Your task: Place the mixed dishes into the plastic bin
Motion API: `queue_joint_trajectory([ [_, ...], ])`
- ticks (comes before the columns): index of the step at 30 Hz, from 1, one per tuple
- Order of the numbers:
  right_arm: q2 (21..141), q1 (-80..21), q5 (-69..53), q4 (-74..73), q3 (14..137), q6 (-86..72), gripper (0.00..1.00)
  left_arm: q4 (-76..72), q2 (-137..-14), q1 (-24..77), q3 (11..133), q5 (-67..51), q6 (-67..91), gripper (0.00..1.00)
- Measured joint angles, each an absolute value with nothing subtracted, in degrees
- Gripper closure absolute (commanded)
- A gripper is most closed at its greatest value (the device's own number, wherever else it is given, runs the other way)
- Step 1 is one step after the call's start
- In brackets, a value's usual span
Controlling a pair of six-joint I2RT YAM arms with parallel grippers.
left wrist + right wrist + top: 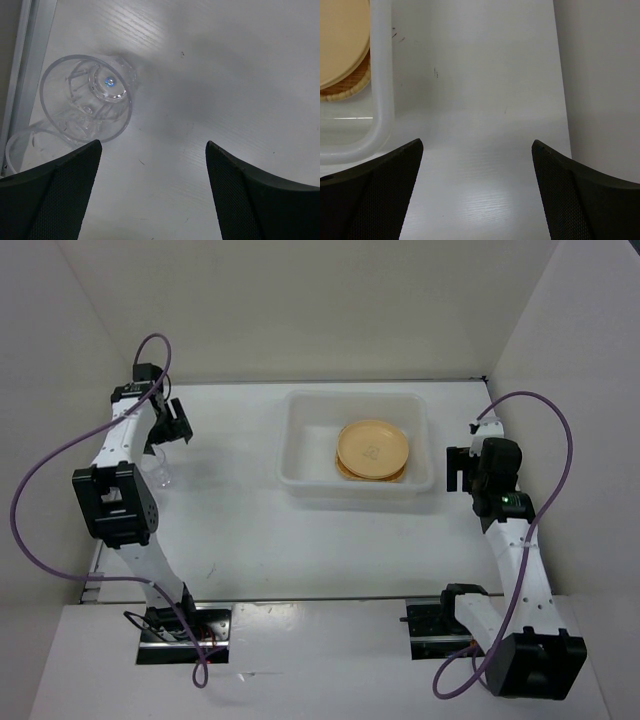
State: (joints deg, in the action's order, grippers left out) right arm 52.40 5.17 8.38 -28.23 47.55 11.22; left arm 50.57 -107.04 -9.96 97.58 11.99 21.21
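I need to grab the clear glass cup [87,97] with my left gripper next, and I should hold it by its rim [130,107]. The cup's base then stays free to stand in the plastic bin.
The translucent white plastic bin [287,443] stands at the back middle of the table. A round tan-yellow plate [372,448] lies on top of a stack in it. In the right wrist view the bin's corner [382,100] shows, with the round plate [340,40] over the woven tan plate [342,88]. A clear glass cup [159,472] stands at the left edge, beside the left arm. In the left wrist view this cup [87,97] is upright, with a second clear cup [22,145] beside it, partly hidden by a finger. My left gripper [152,145] is open and empty, just right of the cups. My right gripper [477,142] is open and empty, right of the bin.
A metal rail [22,65] runs along the table's left edge, close behind the cups. The enclosure's right wall [605,75] stands close to my right gripper [460,468]. My left gripper [172,425] hangs near the far left corner.
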Motion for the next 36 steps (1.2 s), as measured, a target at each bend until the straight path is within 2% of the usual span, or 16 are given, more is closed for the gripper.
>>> queue_joint_trajectory([
  [5, 52.9, 5.5, 8.4, -28.2, 47.5, 11.2, 0.08, 48.6, -108.6, -11.5, 97.1, 12.1, 21.0, 0.09],
  [15, 55.0, 5.9, 8.1, -28.1, 47.5, 11.4, 0.11, 45.8, -114.5, -12.0, 97.2, 11.4, 20.9, 0.16],
  [18, 55.0, 6.7, 7.9, -28.1, 47.5, 11.4, 0.12, 45.1, -115.3, -12.0, 97.2, 11.3, 20.9, 0.24],
  [21, 55.0, 8.5, 7.7, -28.1, 47.5, 11.6, 0.15, 44.6, -115.9, -12.6, 97.2, 10.5, 20.9, 0.44],
  [22, 54.9, 9.0, 7.7, -28.1, 47.5, 11.7, 0.17, 44.4, -116.1, -13.0, 97.2, 10.1, 20.9, 0.55],
  [23, 54.8, 9.3, 7.7, -28.1, 47.5, 11.7, 0.17, 44.2, -116.2, -13.4, 97.2, 10.0, 21.2, 0.86],
  [24, 54.6, 9.6, 7.6, -28.1, 47.5, 11.6, 0.17, 44.1, -116.2, -13.7, 97.2, 9.8, 21.1, 1.0],
  [32, 52.3, 9.8, 6.5, -28.0, 47.2, 11.9, 0.18, 42.9, -115.6, -14.5, 98.5, 9.4, 23.6, 1.0],
  [36, 52.2, 9.8, 6.2, -27.9, 47.2, 11.9, 0.18, 40.0, -112.1, -14.5, 101.0, 3.2, 26.4, 1.0],
])
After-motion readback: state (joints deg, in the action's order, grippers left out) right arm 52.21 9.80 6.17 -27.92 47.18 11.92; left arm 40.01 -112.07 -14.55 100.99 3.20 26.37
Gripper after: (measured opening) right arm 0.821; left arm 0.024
